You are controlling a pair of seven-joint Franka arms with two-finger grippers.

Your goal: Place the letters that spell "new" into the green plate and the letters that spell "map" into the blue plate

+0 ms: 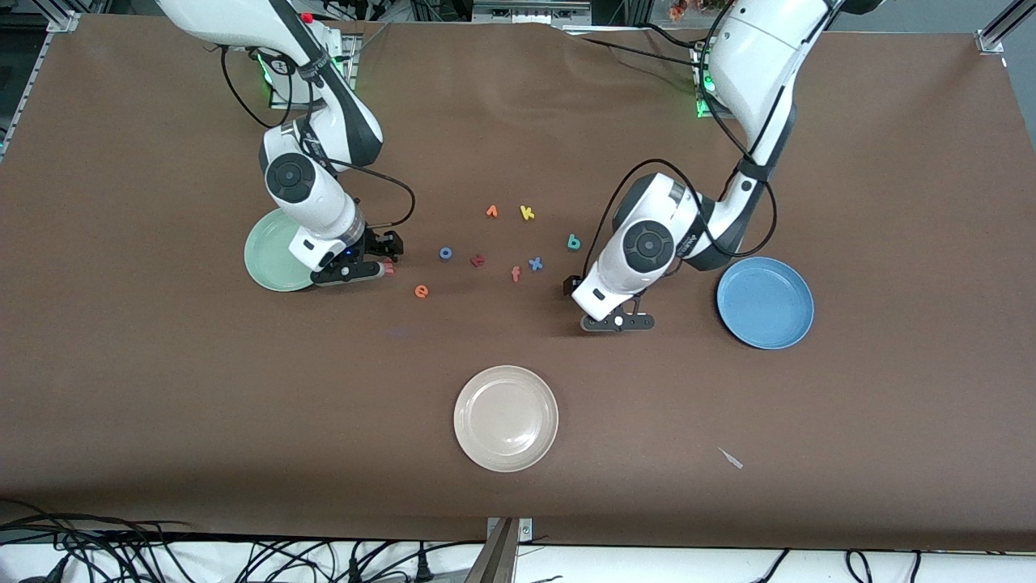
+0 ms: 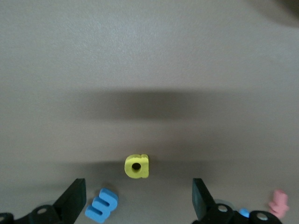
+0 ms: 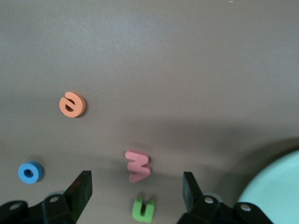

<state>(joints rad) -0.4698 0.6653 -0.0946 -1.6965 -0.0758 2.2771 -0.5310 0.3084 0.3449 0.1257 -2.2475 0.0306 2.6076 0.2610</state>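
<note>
The yellow letter should be added to "map" on the blue plate, so next my left gripper will grab the yellow letter by the sides around its hole (image 2: 136,166).
My right gripper (image 1: 356,269) (image 3: 135,191) is low beside the green plate (image 1: 275,251) (image 3: 275,191) and open. The green "n" (image 3: 144,209) lies between its fingers, and the pink "w" (image 3: 138,165) (image 1: 389,267) lies just past the tips. The orange "e" (image 1: 421,291) (image 3: 72,104) lies a little nearer the front camera. My left gripper (image 1: 617,321) (image 2: 138,203) is open over the yellow "a" (image 2: 137,166) and the blue "m" (image 2: 102,205), which the hand hides in the front view. The teal "b (image 1: 573,241)" lies by the left wrist. The blue plate (image 1: 765,302) sits toward the left arm's end.
A cream plate (image 1: 506,418) sits nearest the front camera. Between the arms lie a blue "o (image 1: 445,253) (image 3: 31,172)", dark red "t (image 1: 477,260)", pink "f (image 1: 515,274)", blue "x (image 1: 535,263)", orange "v (image 1: 491,211)" and yellow "k (image 1: 527,212)". A pink foam piece (image 2: 279,204) lies beside the left gripper.
</note>
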